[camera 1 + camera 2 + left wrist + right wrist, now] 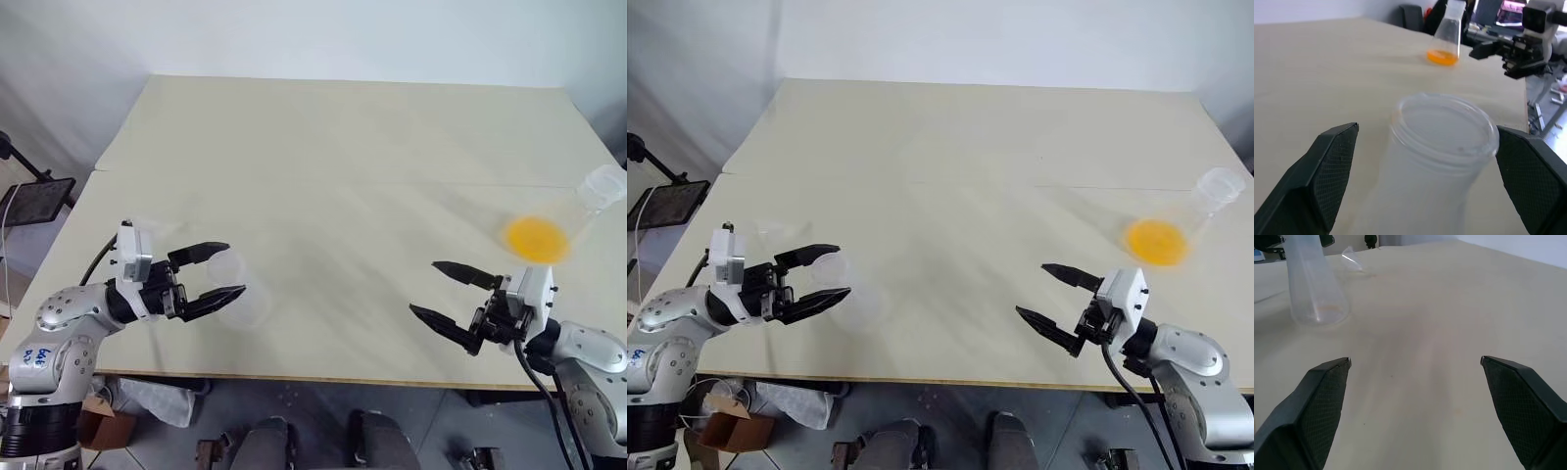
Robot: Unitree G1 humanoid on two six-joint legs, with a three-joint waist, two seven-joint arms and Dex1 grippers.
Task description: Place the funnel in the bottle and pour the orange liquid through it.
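My left gripper closes on the bottle next, since my fingers are on either side of it below its round opening and closing now would catch it.
The translucent bottle (1440,161) stands upright near the table's front left, its round mouth open. My left gripper (235,268) is open, one finger on either side of the bottle with a gap to each. The clear funnel (1353,258) lies on the table just beyond the bottle. The orange liquid (536,238) pools in the base of a clear conical flask (600,188) at the table's right edge. My right gripper (424,287) is open and holds nothing, hovering near the front edge, short of the flask.
The beige table (343,147) has a seam running across its middle. A black stand with a dark panel (34,201) sits off the table's left side. The front edge lies close under both grippers.
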